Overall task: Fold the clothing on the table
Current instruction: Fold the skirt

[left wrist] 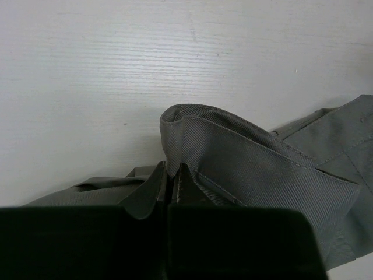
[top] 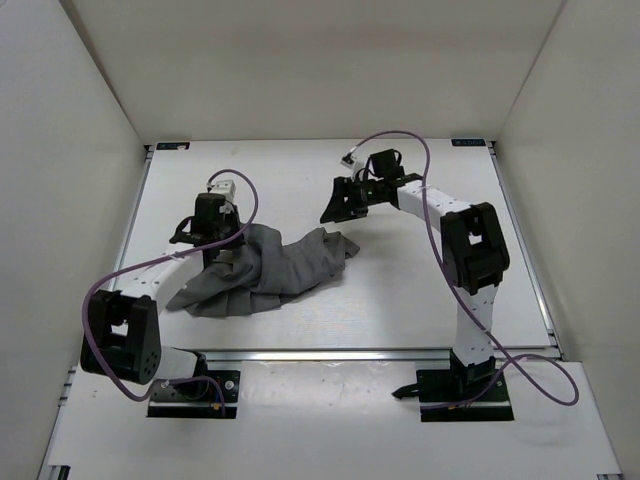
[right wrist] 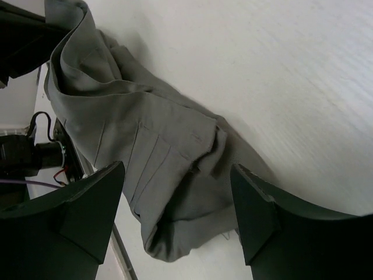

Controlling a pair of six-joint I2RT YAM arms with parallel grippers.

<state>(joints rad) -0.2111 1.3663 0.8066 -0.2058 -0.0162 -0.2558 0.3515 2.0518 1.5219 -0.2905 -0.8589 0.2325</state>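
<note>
My right gripper takes hold of the clothing's corner [top: 348, 244] [right wrist: 249, 162] at its end opposite my left gripper next, to spread the clothing open for folding.
The clothing [top: 270, 270], a grey pleated skirt, lies crumpled left of centre on the white table [top: 400, 290]. My left gripper [top: 224, 255] stands over its left part. In the left wrist view the left gripper [left wrist: 170, 174] is shut on a raised fold of the clothing [left wrist: 262, 169], which arches up from between the jaws. My right gripper [top: 336, 208] hovers open just beyond the skirt's right end. The right wrist view shows the right gripper [right wrist: 178, 168] wide apart above the clothing [right wrist: 145, 128], with nothing between the fingers.
Plain white walls [top: 60, 150] stand on three sides. A metal rail [top: 350, 352] runs across the table just behind both arm bases. Purple cables [top: 540, 375] loop beside the arms. Bare table [top: 300, 180] lies behind the skirt.
</note>
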